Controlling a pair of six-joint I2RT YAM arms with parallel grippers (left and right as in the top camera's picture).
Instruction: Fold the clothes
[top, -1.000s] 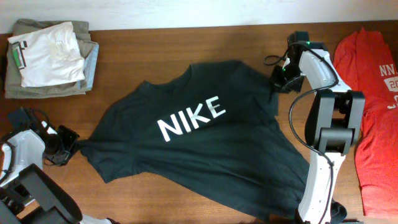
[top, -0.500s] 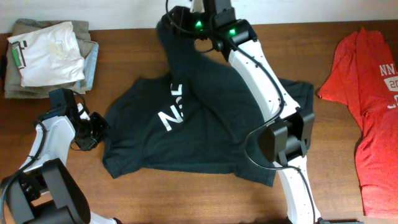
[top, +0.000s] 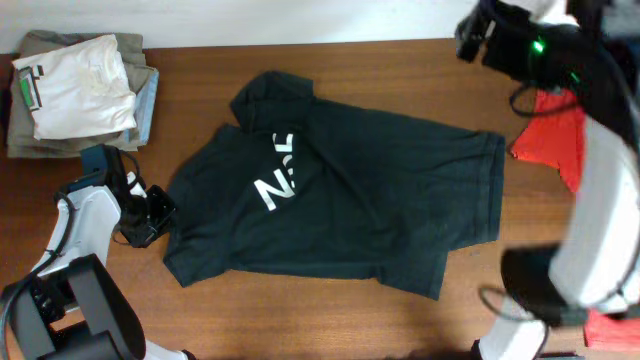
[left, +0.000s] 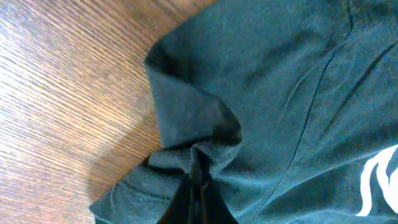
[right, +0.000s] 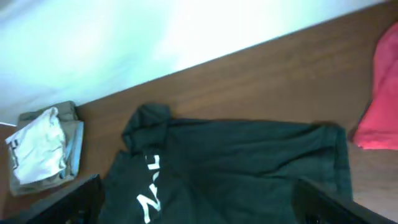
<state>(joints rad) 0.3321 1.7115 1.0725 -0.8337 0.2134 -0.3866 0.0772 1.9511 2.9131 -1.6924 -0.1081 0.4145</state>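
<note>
Next, my right gripper grabs the black T-shirt's near corner (top: 430, 286), across from my left gripper's pinch, to lift and spread the shirt for folding.
The black T-shirt (top: 340, 200) lies in the middle of the table, folded over itself, with only part of its white lettering (top: 272, 175) showing. My left gripper (top: 150, 212) is at the shirt's left edge. In the left wrist view its fingers (left: 198, 200) are shut on a bunched pinch of the black fabric (left: 205, 137). My right gripper (right: 199, 193) hangs high above the shirt (right: 236, 168), open, with nothing between its wide-set fingers. The right arm (top: 560, 60) is blurred at the upper right. It partly hides the red T-shirt (top: 548, 140).
A stack of folded clothes (top: 75, 90), white on top, sits at the table's far left corner. The red shirt (right: 385, 93) lies on the right side. Bare wooden table (top: 380, 65) shows behind the black shirt, up to the white wall.
My right gripper carried the shirt's right part over toward the back left, opened and let go, then swung up to the upper right. The left gripper kept its grip and shifted slightly.
</note>
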